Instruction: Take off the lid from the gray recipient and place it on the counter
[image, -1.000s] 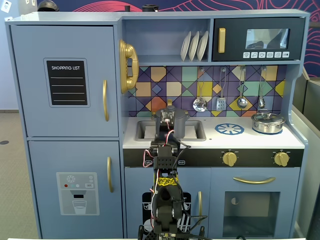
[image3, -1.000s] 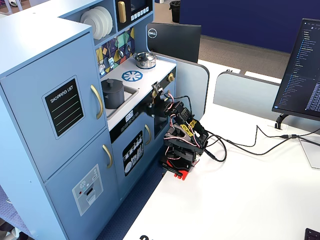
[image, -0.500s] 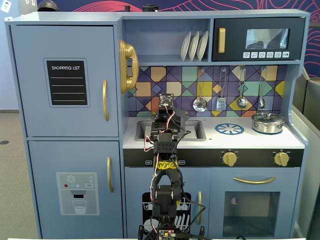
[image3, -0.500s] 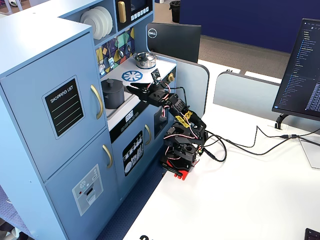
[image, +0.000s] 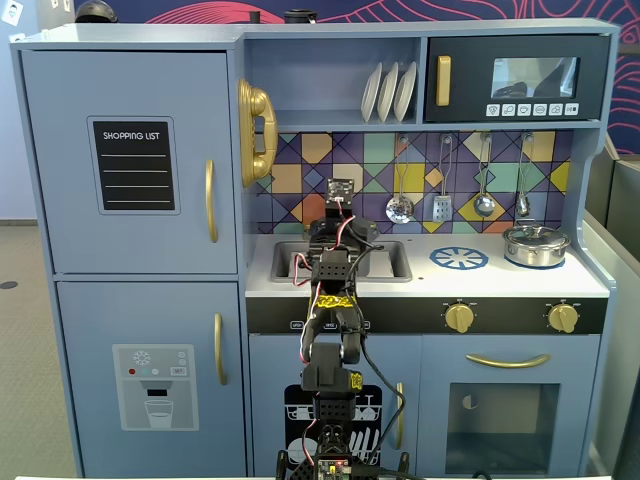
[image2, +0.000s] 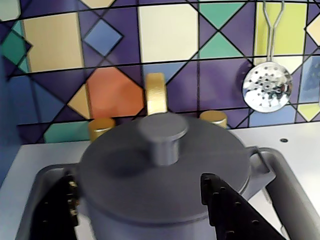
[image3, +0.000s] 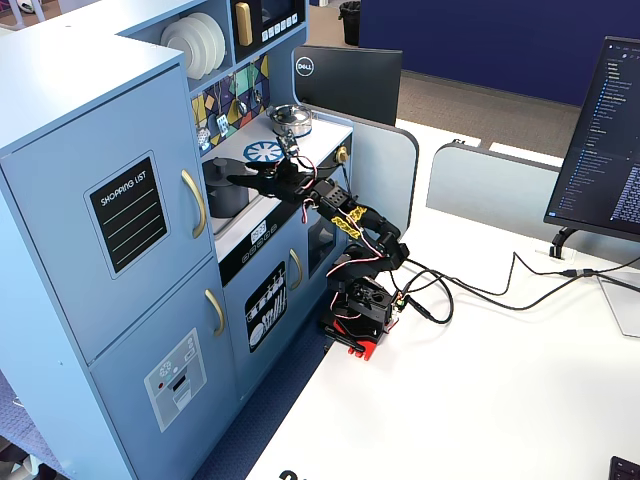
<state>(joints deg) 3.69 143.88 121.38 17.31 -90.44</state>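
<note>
I should grip the lid's knob with my gripper next. Then I can take the lid off the gray recipient (image2: 135, 227) and put the lid on the counter.
The dark-gray lid (image2: 165, 175) with its central knob (image2: 162, 137) sits closed on the gray recipient (image2: 135, 227), which stands in the sink recess (image2: 282, 172) of the white counter (image2: 300, 140). My gripper (image2: 137, 177) is open. Its black fingers (image2: 235, 210) stand at the near side of the pot, by the lid's rim, and do not clamp it. In a fixed view the pot (image3: 226, 192) shows in the sink with the gripper (image3: 245, 180) at it. In the front fixed view my arm (image: 335, 270) hides the pot.
A shiny silver pot (image: 535, 245) stands at the counter's right end beside the blue burner ring (image: 459, 258). A gold faucet (image2: 156, 95) and two gold knobs rise behind the gray pot. Utensils (image: 400, 205) hang on the tiled wall.
</note>
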